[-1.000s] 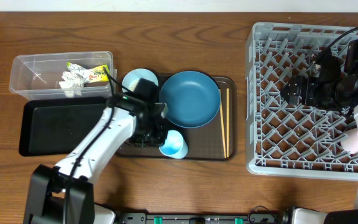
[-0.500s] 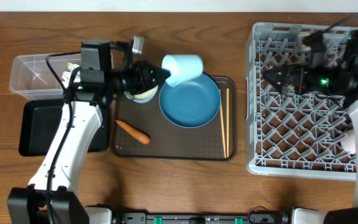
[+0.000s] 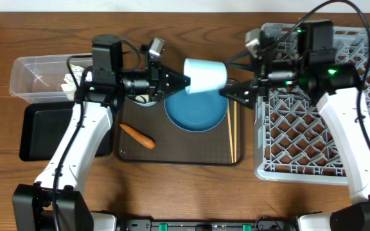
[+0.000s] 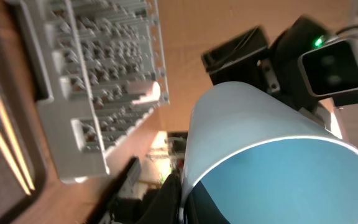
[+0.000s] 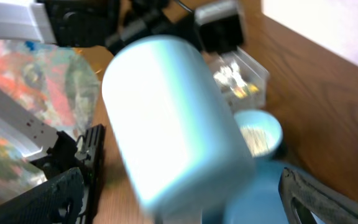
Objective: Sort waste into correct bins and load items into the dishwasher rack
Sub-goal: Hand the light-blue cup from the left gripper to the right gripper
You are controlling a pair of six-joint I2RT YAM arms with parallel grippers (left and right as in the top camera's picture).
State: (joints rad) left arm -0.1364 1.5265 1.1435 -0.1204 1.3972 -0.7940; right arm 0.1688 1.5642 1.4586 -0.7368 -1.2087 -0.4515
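My right gripper grabs the light blue cup [image 3: 205, 74] by its closed end next, which leaves the cup's open rim free to face the dishwasher rack.
My left gripper [image 3: 181, 81] is shut on the rim of the light blue cup [image 3: 205, 74] and holds it on its side above the dark blue dish [image 3: 196, 108]. The cup fills the lower right of the left wrist view [image 4: 253, 124]. My right gripper [image 3: 234, 90] is open at the cup's closed end, and its fingers straddle the cup [image 5: 166, 124] without closing. The carrot piece [image 3: 137, 135] and the chopsticks [image 3: 234, 128] lie on the brown tray [image 3: 172, 157]. The light blue bowl with rice [image 5: 257, 134] sits beside the dish. The dishwasher rack [image 3: 313, 122] is at the right.
The clear tub [image 3: 40, 76] with paper and a wrapper stands at the back left. The black tray [image 3: 47, 133] lies in front of it. The rack also shows in the left wrist view [image 4: 92, 93]. Both arms meet over the brown tray.
My left gripper lifted the blue cup off the tray and carried it right. My right arm swung left from over the rack to the cup. The carrot came into view.
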